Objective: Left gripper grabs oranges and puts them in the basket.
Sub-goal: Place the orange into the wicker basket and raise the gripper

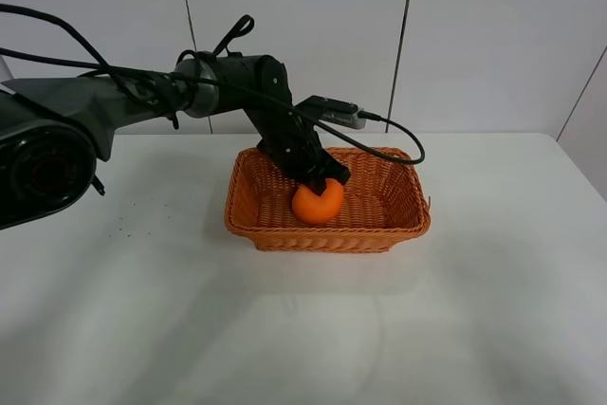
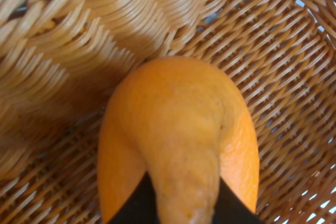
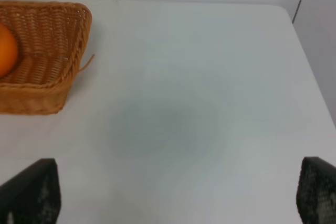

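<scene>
My left gripper holds the orange with its base inside the basket's rim, over the woven bottom. I need to open my left gripper now, and the orange would stay in the basket (image 1: 327, 235).
The orange (image 1: 318, 204) is inside the wicker basket (image 1: 327, 235), near its middle. My left gripper (image 1: 321, 181) reaches down into the basket from the back left and is shut on the orange's top. In the left wrist view the orange (image 2: 178, 135) fills the middle, with the black fingertips (image 2: 131, 209) on either side of it and the basket's woven floor (image 2: 283, 77) close behind. I cannot tell whether the orange touches the floor. My right gripper (image 3: 176, 198) is open and empty over bare table; its view shows the basket (image 3: 47, 40) and the orange (image 3: 6, 48).
The basket stands on a white table (image 1: 474, 310) near its back middle. A white panelled wall (image 1: 303, 26) rises behind the table. The left arm and its black cables (image 1: 389, 125) stretch over the table's left side and the basket's back rim.
</scene>
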`<state>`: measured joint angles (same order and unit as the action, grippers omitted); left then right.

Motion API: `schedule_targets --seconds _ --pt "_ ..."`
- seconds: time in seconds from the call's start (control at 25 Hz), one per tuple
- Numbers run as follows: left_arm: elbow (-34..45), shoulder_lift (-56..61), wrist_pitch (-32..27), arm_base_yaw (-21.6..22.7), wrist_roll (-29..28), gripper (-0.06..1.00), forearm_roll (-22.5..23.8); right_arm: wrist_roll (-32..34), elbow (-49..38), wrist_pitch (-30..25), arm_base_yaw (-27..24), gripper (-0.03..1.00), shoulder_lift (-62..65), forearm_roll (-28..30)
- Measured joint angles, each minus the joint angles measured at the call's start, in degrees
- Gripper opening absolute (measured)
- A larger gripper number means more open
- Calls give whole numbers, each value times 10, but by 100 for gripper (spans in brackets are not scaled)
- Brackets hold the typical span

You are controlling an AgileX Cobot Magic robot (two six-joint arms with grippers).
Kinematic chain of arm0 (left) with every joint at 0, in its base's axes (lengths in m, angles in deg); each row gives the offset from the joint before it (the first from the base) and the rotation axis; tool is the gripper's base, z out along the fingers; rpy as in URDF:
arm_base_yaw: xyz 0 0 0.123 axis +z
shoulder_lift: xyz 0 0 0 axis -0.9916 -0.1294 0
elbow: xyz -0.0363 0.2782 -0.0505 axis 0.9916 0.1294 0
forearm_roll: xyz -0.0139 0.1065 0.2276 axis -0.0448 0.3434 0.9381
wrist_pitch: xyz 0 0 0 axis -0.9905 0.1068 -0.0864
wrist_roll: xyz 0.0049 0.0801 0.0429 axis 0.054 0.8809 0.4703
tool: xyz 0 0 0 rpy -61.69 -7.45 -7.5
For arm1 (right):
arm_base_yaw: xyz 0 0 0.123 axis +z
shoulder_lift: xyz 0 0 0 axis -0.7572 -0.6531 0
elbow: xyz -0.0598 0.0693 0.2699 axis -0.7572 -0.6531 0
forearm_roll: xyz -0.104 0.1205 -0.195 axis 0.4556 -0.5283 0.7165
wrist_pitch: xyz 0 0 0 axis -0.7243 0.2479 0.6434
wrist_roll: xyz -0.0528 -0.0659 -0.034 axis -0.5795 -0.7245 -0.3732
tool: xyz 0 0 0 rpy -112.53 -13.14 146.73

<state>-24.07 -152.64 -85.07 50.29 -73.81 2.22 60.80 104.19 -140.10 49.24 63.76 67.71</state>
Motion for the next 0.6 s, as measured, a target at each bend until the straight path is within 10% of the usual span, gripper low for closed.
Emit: schedule_targets --seconds 0.2,0.6 --pt "-2 -4 1 -1 17 22 0 0 0 0 0 69 0 0" --pt "-2 -5 2 -4 22 80 16 0 0 0 0 69 0 0"
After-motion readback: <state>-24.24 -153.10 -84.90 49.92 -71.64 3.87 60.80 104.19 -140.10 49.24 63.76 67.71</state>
